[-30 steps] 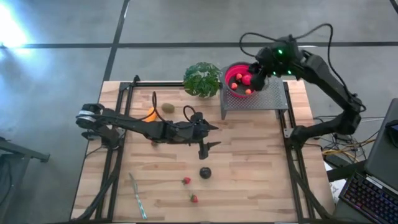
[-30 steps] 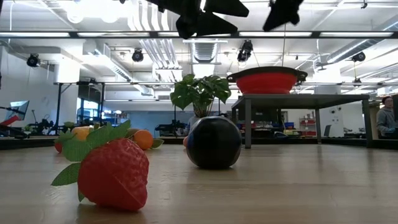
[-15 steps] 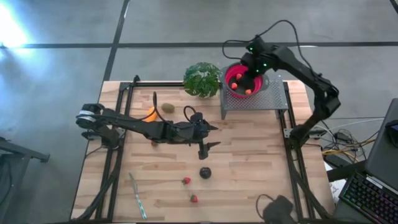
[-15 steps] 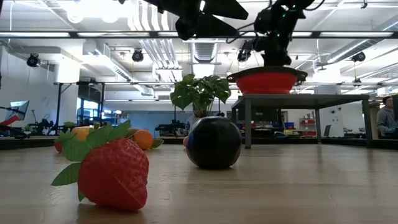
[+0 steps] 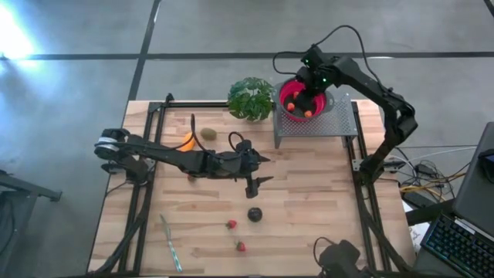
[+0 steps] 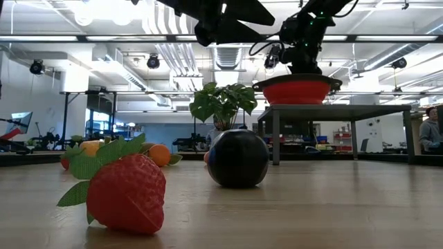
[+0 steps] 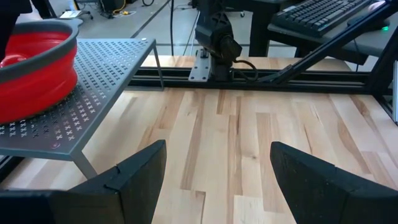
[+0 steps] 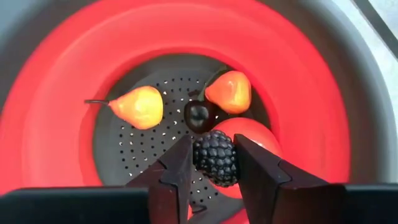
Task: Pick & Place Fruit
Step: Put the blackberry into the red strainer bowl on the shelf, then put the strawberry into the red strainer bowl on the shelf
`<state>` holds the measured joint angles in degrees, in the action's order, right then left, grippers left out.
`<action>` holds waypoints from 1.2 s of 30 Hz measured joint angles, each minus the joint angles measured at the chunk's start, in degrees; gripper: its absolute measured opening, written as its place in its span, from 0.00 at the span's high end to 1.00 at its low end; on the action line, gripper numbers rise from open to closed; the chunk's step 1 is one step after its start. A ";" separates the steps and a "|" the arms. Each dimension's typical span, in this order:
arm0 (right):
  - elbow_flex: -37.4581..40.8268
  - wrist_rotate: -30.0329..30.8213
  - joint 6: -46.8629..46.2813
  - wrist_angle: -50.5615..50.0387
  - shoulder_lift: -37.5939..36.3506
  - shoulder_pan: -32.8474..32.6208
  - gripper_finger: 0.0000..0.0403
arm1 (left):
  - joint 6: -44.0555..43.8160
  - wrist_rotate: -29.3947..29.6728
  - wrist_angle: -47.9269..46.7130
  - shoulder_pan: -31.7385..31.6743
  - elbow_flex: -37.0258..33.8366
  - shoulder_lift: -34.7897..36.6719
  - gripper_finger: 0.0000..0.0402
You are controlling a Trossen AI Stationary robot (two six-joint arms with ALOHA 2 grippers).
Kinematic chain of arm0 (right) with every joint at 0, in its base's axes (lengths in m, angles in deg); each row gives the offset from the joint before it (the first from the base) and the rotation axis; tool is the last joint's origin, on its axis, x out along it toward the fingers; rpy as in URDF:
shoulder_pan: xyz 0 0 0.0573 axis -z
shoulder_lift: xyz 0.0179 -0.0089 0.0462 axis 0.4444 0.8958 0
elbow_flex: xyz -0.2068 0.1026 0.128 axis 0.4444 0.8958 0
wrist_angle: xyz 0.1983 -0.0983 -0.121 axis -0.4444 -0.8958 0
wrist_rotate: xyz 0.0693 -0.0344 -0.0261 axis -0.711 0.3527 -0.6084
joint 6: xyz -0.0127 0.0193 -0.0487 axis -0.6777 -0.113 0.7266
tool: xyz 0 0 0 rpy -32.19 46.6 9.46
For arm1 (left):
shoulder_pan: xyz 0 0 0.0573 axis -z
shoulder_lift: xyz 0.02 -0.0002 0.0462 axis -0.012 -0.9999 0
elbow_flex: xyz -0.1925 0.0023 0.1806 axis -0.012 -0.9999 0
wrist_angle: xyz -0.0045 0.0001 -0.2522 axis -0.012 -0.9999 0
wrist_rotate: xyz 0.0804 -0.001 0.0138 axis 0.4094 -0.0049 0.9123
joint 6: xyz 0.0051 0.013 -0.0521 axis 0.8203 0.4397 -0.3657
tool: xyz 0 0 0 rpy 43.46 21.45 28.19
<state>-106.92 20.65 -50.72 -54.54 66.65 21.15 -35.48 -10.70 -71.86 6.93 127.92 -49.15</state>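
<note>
The blackberry (image 8: 215,157) is hanging inside the red bowl's rim, over the fruit there. It would stay, so the robot's right gripper needs to let go of the blackberry now.
A red bowl (image 5: 292,93) stands on a grey perforated stand (image 5: 328,123) at the table's far right. My right gripper (image 5: 306,99) hangs over it, pointing down, shut on a blackberry (image 8: 215,157). A yellow pear (image 8: 140,106), an orange fruit (image 8: 230,90), a dark cherry (image 8: 199,116) and a red apple (image 8: 256,135) lie in the bowl. My left gripper (image 5: 265,168) stands open above mid-table. A dark round fruit (image 5: 255,214), two strawberries (image 5: 231,224) (image 5: 241,246), a kiwi (image 5: 208,133) and an orange piece (image 5: 185,142) lie on the wood. My right gripper pinches the blackberry's two sides (image 8: 200,157) between its two fingers. The fingers come from above, slanting steeply down. The berry is lifted clear, just above the fruit in the bowl.
A leafy green plant (image 5: 251,98) stands just left of the stand. A thin pale stick (image 5: 170,244) lies near the front left. In the low view a strawberry (image 6: 128,194) and the dark round fruit (image 6: 237,158) stand before the bowl (image 6: 297,90).
My right gripper has moved toward the table's left edge and down over the red bowl, tipping from slanted to steeply downward, still shut on the blackberry. Most of that motion came in the first half second.
</note>
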 joint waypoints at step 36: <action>-0.45 0.22 1.44 -0.20 -0.30 -0.18 0.51 | -1.16 -0.04 -2.50 0.00 -0.02 -0.02 0.27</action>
<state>-107.37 20.87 -49.28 -54.74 66.35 20.96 -36.64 -10.74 -74.36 6.93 127.90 -49.16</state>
